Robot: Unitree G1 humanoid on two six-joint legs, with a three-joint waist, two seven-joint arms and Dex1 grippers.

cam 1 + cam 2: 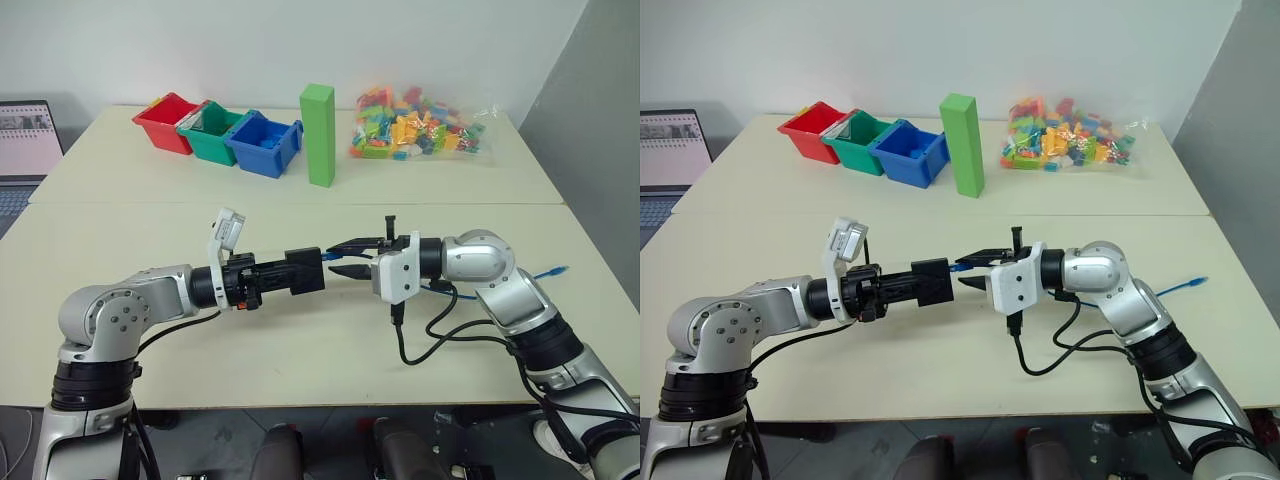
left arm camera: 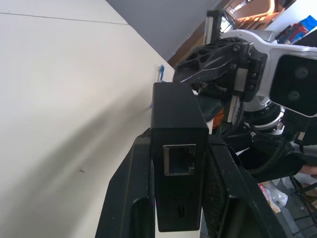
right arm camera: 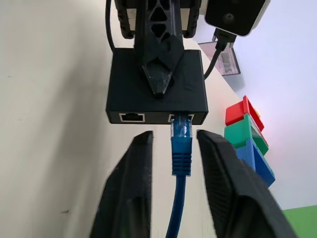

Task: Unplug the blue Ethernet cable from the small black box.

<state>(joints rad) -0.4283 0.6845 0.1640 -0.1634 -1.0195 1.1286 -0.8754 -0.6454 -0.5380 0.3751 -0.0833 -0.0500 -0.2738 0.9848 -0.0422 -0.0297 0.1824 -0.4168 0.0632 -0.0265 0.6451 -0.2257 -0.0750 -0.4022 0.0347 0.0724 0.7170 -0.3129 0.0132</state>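
The plug should be grabbed next by its ribbed blue boot (image 3: pixel 182 154) with my right gripper, because the boot sticks out straight while the thin cable behind it bends slack.
The small black box (image 1: pixel 305 271) is held above the table, and my left gripper (image 1: pixel 292 272) is shut on it from the left. In the right wrist view the blue Ethernet cable (image 3: pixel 181 148) sits plugged into the right-hand port of the box (image 3: pixel 157 94). My right gripper (image 3: pixel 174 136) is open, one finger on each side of the plug with a gap to both. The cable runs back along my right arm, and its far end (image 1: pixel 553 271) lies on the table at the right. In the left wrist view the box (image 2: pixel 178 163) shows an empty port between my fingers (image 2: pixel 126 198).
At the back of the table stand a red bin (image 1: pixel 165 122), a green bin (image 1: pixel 212 132) and a blue bin (image 1: pixel 265 145). Beside them are an upright green block (image 1: pixel 319 134) and a bag of coloured bricks (image 1: pixel 420 125). A laptop (image 1: pixel 25 140) sits at the far left.
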